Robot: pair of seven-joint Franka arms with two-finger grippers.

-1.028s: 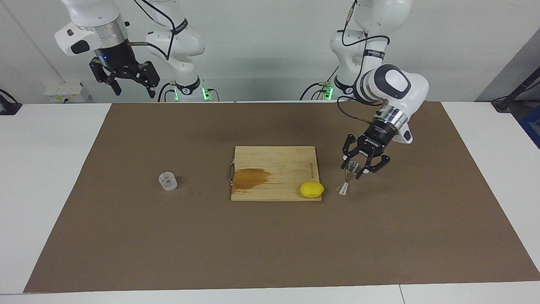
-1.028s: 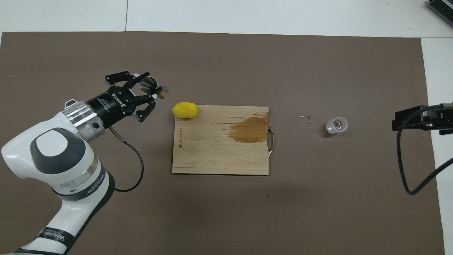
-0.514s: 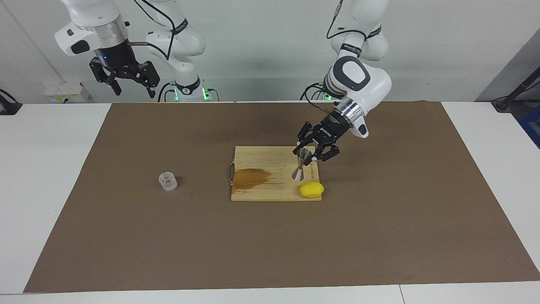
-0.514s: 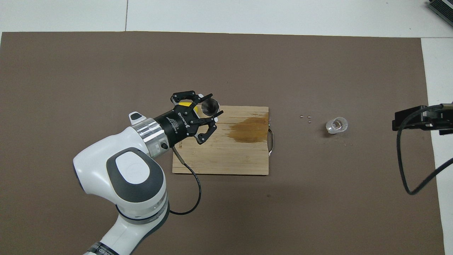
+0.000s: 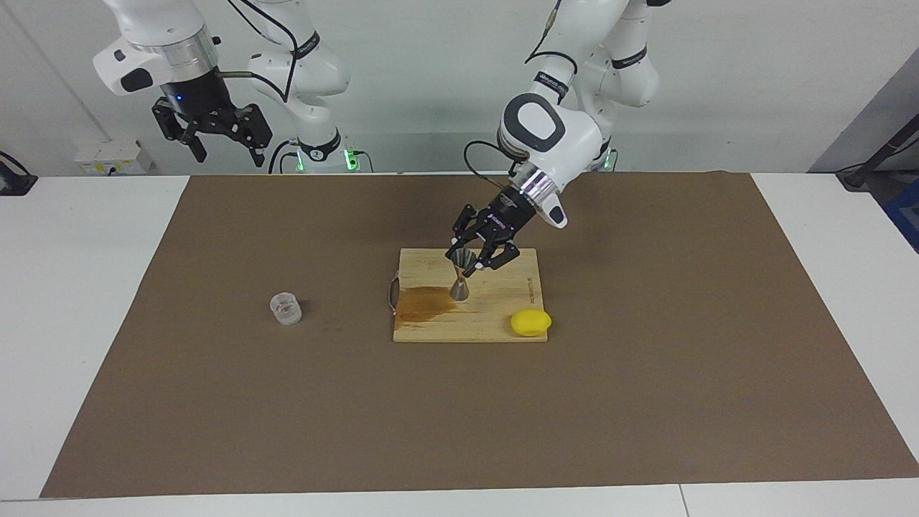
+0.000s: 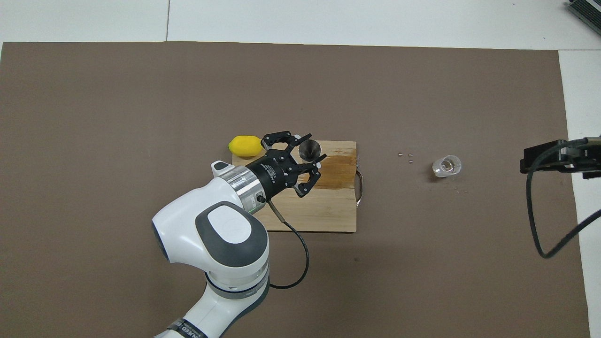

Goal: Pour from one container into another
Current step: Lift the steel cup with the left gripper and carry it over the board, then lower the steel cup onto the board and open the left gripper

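Observation:
The silvery jigger hangs above the wooden cutting board, so for now the jigger stays held in my left gripper. I should lower it about 7 cm and move it about 5 cm toward the board's metal handle first, then open the gripper to let go.
My left gripper [image 5: 468,261] [image 6: 307,153] is shut on the silvery hourglass jigger [image 5: 461,281] [image 6: 309,149] and holds it upright over the wooden cutting board [image 5: 502,287] [image 6: 328,206], just above the board's dark stain. The small clear glass cup [image 5: 286,308] [image 6: 446,165] stands on the brown mat toward the right arm's end of the table. My right gripper [image 5: 210,129] [image 6: 547,158] is open and waits high above the table edge at its own end, away from the cup.
A yellow lemon [image 5: 530,322] [image 6: 245,145] lies at the board's corner farthest from the robots, toward the left arm's end. The board has a metal handle [image 5: 392,291] on the side facing the cup. Small specks [image 6: 406,156] lie on the mat between board and cup.
My left arm has carried the jigger from beside the lemon over the mat to above the board's stained part, toward the glass cup. The right arm has not moved.

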